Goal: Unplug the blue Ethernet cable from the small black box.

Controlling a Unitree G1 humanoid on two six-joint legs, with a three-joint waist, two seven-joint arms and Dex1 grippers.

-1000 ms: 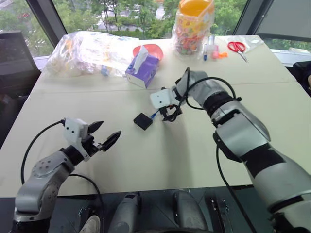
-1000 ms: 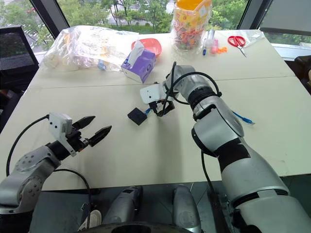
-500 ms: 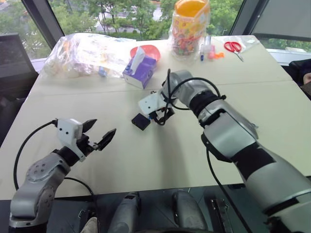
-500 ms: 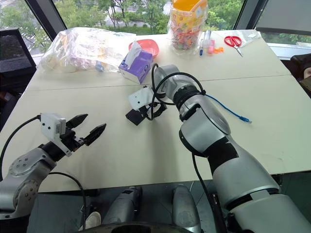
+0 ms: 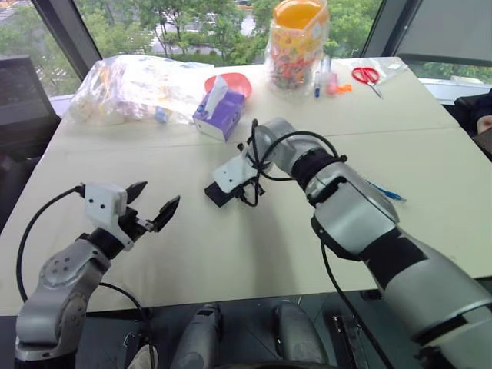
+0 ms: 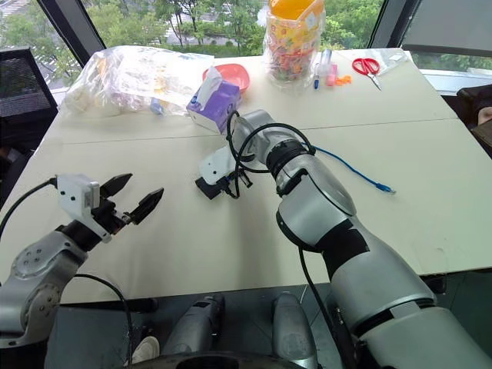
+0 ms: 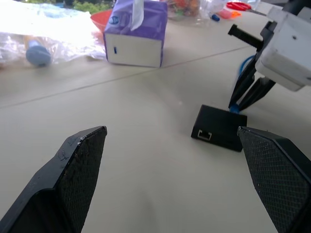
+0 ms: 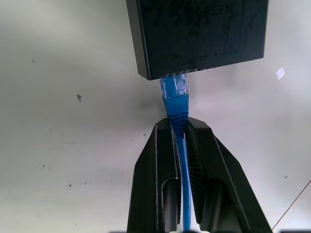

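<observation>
My right gripper is crowding the plugged side, so my left gripper should next grab the small black box by its empty-socket end (image 5: 213,196) (image 7: 207,131), opposite the plug.
The small black box (image 5: 218,193) lies flat in the middle of the table, also seen close up (image 8: 197,34). The blue Ethernet cable's plug (image 8: 176,94) sits in the box's side socket. My right gripper (image 8: 178,127) points steeply down and is shut on the cable just behind the plug, right beside the box (image 6: 206,187). From there the blue cable (image 6: 350,165) trails right across the table to its free end. My left gripper (image 5: 157,198) hovers open and empty at the near left, well short of the box (image 7: 219,128).
A purple tissue box (image 5: 219,111), a red bowl (image 5: 234,79) and a clear plastic bag (image 5: 131,81) stand at the back left. A jar of sweets (image 5: 296,42), pens (image 5: 323,81) and red scissors (image 5: 367,74) are at the back right.
My right gripper has closed from open onto the blue cable behind the plug, shifting slightly toward the box. The left gripper stays open in place.
</observation>
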